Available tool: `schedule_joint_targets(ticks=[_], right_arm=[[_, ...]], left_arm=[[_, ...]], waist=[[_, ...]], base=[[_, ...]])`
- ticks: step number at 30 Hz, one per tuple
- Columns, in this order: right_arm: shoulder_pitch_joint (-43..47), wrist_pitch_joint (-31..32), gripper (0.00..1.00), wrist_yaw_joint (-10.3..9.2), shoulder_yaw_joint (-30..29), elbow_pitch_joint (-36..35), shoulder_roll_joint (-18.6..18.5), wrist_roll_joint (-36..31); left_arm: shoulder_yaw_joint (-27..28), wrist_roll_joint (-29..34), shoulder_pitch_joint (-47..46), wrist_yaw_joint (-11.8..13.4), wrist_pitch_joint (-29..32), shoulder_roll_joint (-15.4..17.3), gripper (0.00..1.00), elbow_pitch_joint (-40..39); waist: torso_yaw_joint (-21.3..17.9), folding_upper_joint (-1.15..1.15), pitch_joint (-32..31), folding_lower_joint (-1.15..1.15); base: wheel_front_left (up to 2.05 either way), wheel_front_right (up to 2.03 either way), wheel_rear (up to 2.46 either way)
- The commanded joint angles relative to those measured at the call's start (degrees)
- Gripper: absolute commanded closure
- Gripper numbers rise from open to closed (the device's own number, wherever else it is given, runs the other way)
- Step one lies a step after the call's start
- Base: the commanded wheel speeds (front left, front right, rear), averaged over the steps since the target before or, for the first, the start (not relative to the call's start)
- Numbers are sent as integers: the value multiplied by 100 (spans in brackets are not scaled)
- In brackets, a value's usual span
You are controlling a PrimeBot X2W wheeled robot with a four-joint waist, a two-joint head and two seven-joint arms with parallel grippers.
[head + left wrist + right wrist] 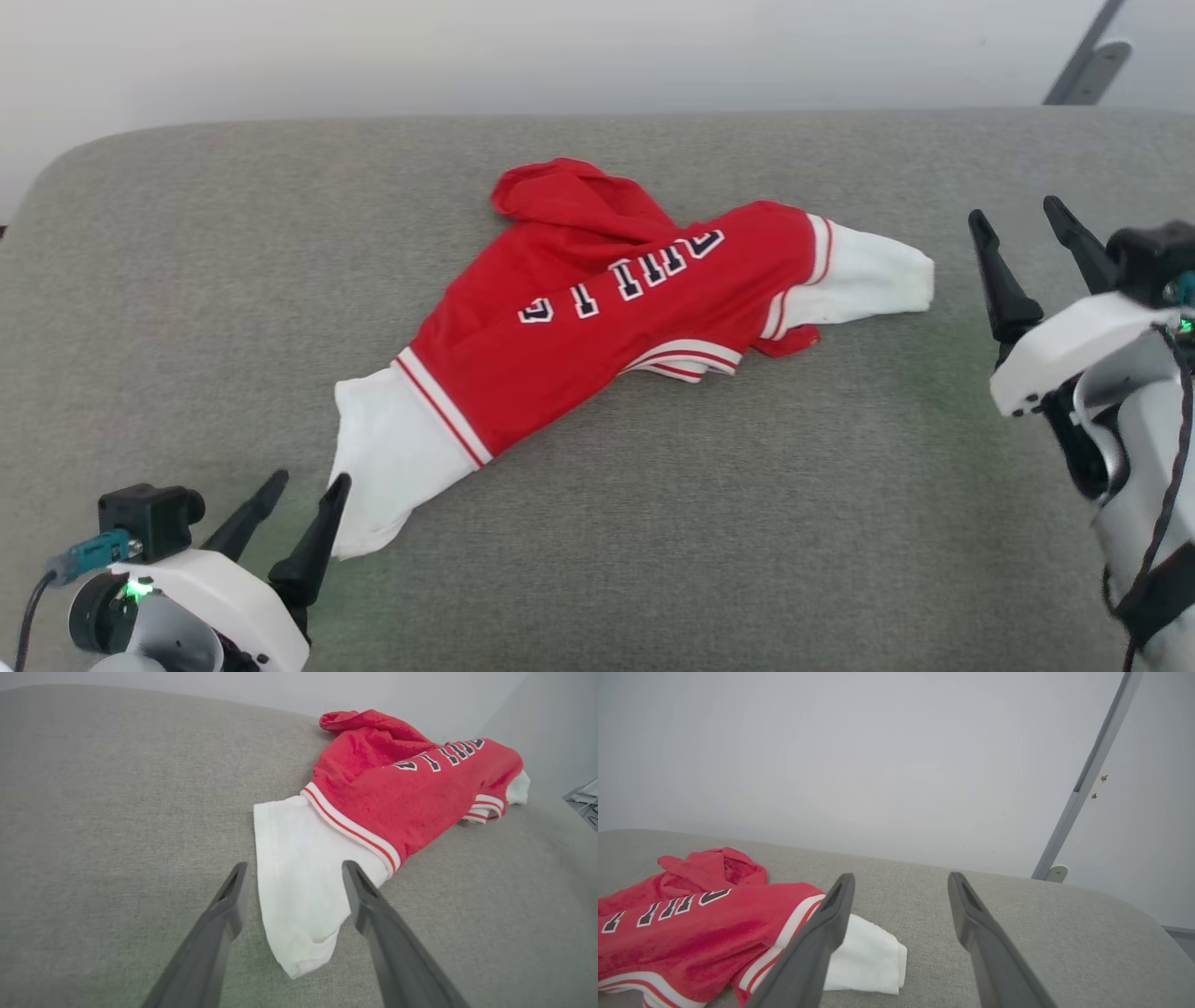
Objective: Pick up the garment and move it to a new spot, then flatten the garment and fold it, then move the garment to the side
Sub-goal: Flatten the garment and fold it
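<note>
The white sleeve (400, 450) lies mostly flat on the cushion, so my left gripper grabs the garment by the open edge (374, 542) of that sleeve next, a little way from the curled corner.
The garment (616, 308) is a red jersey with white sleeves, striped trim and black lettering. It lies crumpled and slanted across the middle of the grey cushion (700, 523). My left gripper (313, 490) stands open at the lower left, its fingers near the cuff of the near white sleeve (299, 891), nothing held. In the left wrist view that sleeve lies between and beyond the open fingers of the left gripper (294, 875). My right gripper (1018, 224) is open at the right, apart from the far white sleeve (868, 961); the right wrist view has the right gripper (901, 882) raised above the cushion.
A pale wall (878, 756) runs behind the cushion, with a grey slanted metal bar (1092, 774) at the far right. Bare cushion (187, 280) spreads left of the garment and along the front.
</note>
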Motion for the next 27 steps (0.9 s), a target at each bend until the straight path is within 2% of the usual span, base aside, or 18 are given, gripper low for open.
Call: schedule_joint_targets(ticks=[1, 2, 7, 12, 17, 22, 23, 25, 26, 27], right_arm=[[206, -82, 0, -2, -175, -240, 157, -228], [206, -82, 0, -2, -175, -240, 157, -228], [866, -117, 0, -2, -622, -1310, 688, -894], [1437, 3, 0, -2, -869, -2201, 1158, -1283], [1819, 120, 0, -2, -863, -2771, 1378, -1491], [2107, 2, 0, -2, -682, -3158, 1495, -1432], [2163, -59, 0, -1, -661, -3205, 1498, -1439], [2263, -119, 0, -2, -650, -3221, 1511, -1394], [2291, -159, 0, -2, -637, -3224, 1528, -1417], [2314, -192, 0, -2, -621, -3228, 1543, -1417]], left_arm=[[-6, -141, -67, 61, 194, 52, 0, 45], [-6, -141, -67, 61, 194, 52, 0, 45], [-42, -381, -198, 209, 954, 187, 0, 112], [-133, -488, -350, 419, 1687, 323, 0, 212], [-266, -631, -501, 642, 2385, 358, 0, 408], [-400, -675, -725, 735, 2793, 288, 0, 639], [-431, -726, -757, 736, 2882, 255, 5, 699], [-461, -793, -849, 707, 2999, 199, 72, 812], [-473, -840, -876, 710, 3084, 176, 100, 877], [-488, -832, -900, 712, 3136, 167, 100, 918]], waist=[[-102, 0, 24, 0], [-102, 0, 24, 0], [-289, 0, 83, 0], [-422, 0, 147, 0], [-512, 0, 198, 0], [-567, 0, 242, 0], [-573, 0, 247, 0], [-578, 0, 258, 0], [-581, 0, 263, 0], [-578, 0, 269, 0]], base=[[0, 0, 0], [0, 0, 0], [0, 0, 0], [0, 0, 0], [0, 0, 0], [0, 0, 0], [0, 0, 0], [0, 0, 0], [0, 0, 0], [0, 0, 0]])
